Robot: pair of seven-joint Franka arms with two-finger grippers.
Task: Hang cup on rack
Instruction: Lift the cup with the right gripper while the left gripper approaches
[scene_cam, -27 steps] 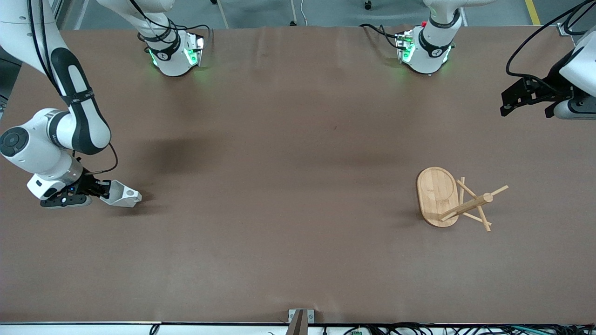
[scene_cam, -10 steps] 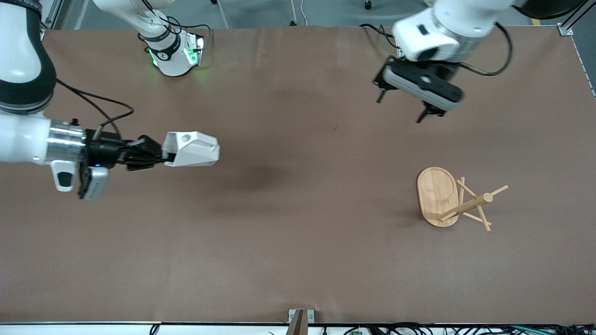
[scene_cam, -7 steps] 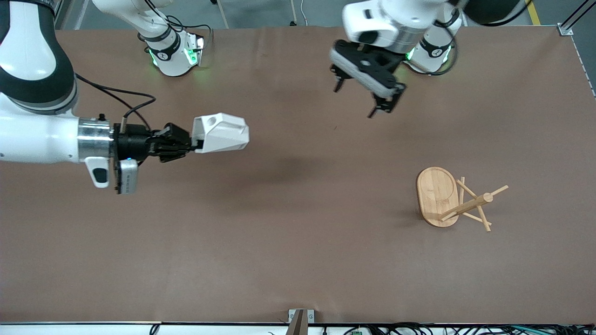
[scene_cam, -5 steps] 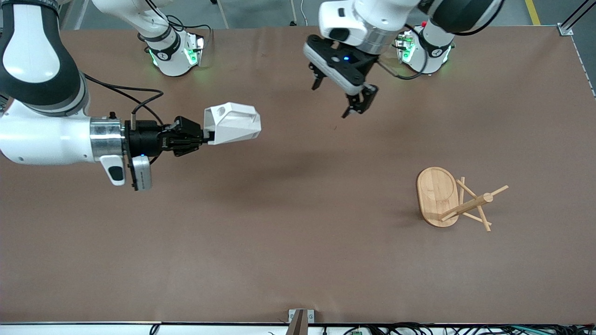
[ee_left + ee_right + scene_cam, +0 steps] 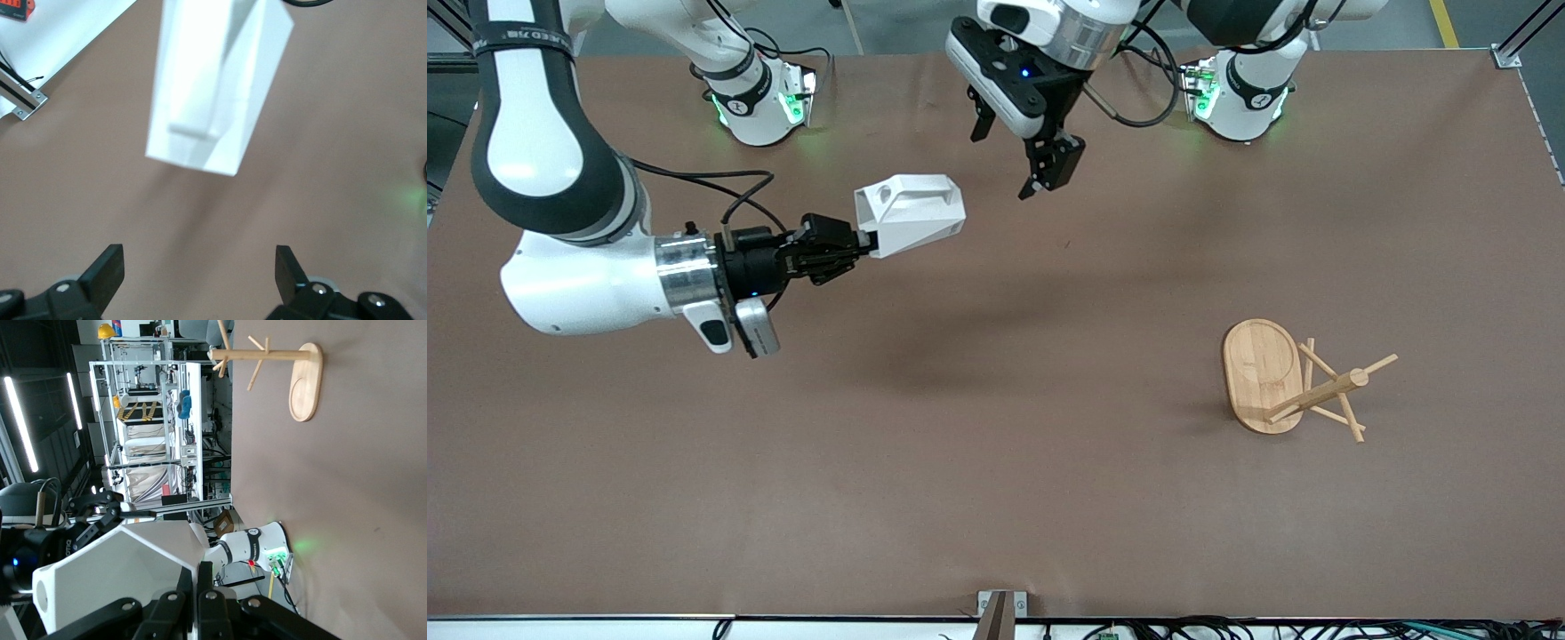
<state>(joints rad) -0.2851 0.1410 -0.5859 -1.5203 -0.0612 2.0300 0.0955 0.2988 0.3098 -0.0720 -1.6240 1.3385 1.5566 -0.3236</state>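
My left gripper grabs the cup by its closed end [image 5: 945, 209] next, to hang the white faceted cup on the bamboo rack [image 5: 1280, 378].
My right gripper [image 5: 861, 242] is shut on the rim wall of the white faceted cup [image 5: 911, 213] and holds it on its side in the air over the middle of the table. In the right wrist view the closed fingers [image 5: 200, 587] pinch the cup [image 5: 120, 573]. My left gripper [image 5: 998, 166] is open and empty, in the air close to the cup's closed end. The left wrist view shows the cup [image 5: 213, 87] ahead of the spread gripper [image 5: 199, 273]. The bamboo rack [image 5: 1280, 378] stands upright near the left arm's end and also shows in the right wrist view [image 5: 267, 357].
The brown table [image 5: 996, 462] carries only the rack. The two arm bases [image 5: 756, 98] [image 5: 1240, 89] stand along the edge farthest from the front camera. A small metal bracket [image 5: 1000, 609] sits at the nearest table edge.
The right gripper lifted the cup from the table at the right arm's end and carried it toward the middle. The left arm swung in from its end toward the cup, gripper open.
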